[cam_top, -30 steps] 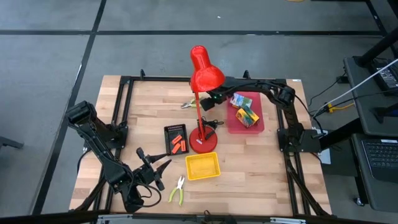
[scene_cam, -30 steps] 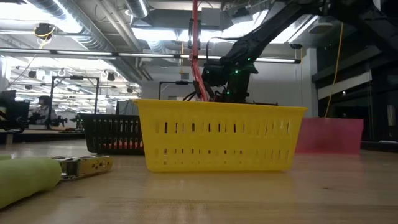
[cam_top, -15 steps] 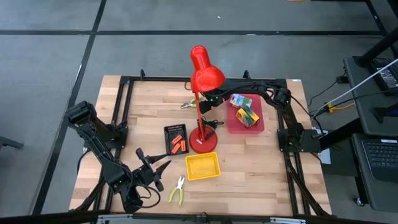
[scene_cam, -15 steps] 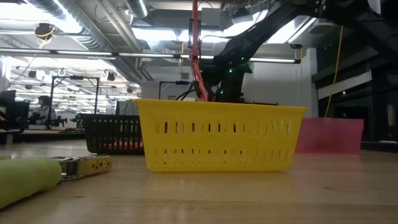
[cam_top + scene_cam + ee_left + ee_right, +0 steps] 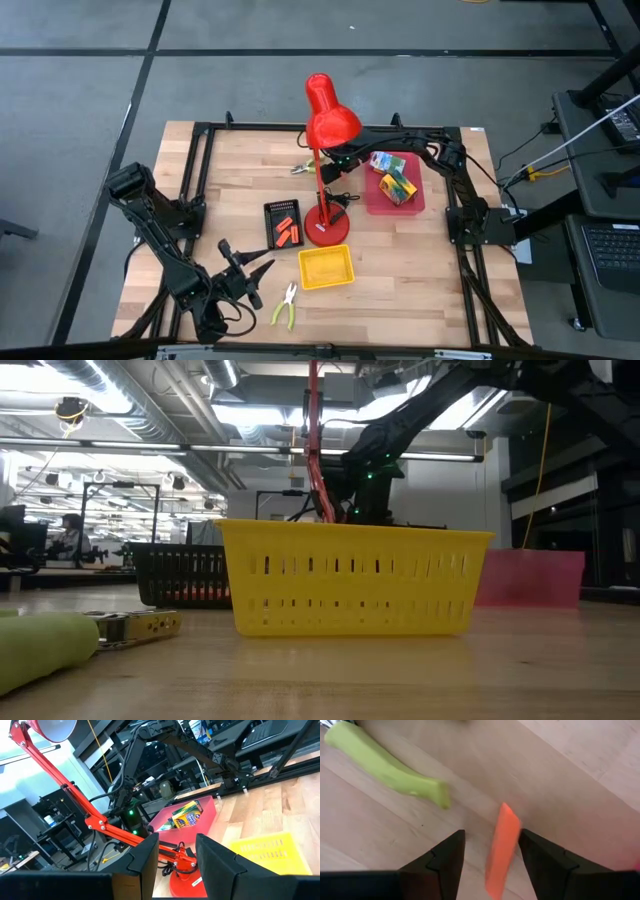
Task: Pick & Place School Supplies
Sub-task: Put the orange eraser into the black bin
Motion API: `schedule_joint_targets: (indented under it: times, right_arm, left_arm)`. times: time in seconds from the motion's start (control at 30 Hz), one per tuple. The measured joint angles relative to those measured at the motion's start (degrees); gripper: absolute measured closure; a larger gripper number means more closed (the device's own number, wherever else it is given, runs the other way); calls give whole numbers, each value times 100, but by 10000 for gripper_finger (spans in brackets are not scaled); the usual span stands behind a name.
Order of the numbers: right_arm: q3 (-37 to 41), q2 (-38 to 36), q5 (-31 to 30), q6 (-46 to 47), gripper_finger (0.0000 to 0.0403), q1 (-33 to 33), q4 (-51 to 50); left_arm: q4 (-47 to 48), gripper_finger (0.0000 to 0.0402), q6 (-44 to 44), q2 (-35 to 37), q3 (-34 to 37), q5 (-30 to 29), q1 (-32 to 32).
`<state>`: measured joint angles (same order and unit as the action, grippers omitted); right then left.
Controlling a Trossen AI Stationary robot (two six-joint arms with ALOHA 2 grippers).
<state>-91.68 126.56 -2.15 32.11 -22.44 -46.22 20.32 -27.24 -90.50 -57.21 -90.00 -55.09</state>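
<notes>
In the right wrist view, my right gripper's fingertips are beside the orange stick's sides and closing now would catch it, so my right gripper closes next.
Near the table's near-left corner my left gripper (image 5: 258,272) (image 5: 177,842) stands open and level, holding nothing. Pliers with yellow-green handles (image 5: 287,305) lie on the wood just right of it. My right gripper (image 5: 335,165) (image 5: 492,836) hangs open, pointing down, behind the red lamp's arm. An orange stick (image 5: 502,850) shows between its fingers; whether they touch it I cannot tell. The green handle (image 5: 385,765) of a second pair of pliers (image 5: 303,166) lies beside it. Crayon boxes (image 5: 385,160) (image 5: 397,186) lie in the pink tray (image 5: 415,205).
The tall red desk lamp (image 5: 330,115) stands mid-table on its round base (image 5: 327,230), its arm close to my right gripper. A black tray (image 5: 271,212) holds orange pieces (image 5: 288,232). A yellow tray (image 5: 326,268) sits near the front, with bare wood to its right.
</notes>
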Motion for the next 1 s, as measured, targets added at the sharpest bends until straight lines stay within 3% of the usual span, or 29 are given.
schedule_joint_targets:
  times: [0.2,0.47,0.7,1.0]
  right_arm:
    - [2,0,-57,108,242,4,-64]
    - [11,0,-109,156,367,-4,-153]
    - [38,-128,-427,83,368,45,-235]
    - [58,-636,-1179,201,368,39,-1166]
  left_arm:
    - [0,274,0,1,0,-2,0]
    - [-9,274,0,0,0,0,0]
    - [-44,274,0,0,0,-2,0]
    - [-93,274,0,0,0,-2,-12]
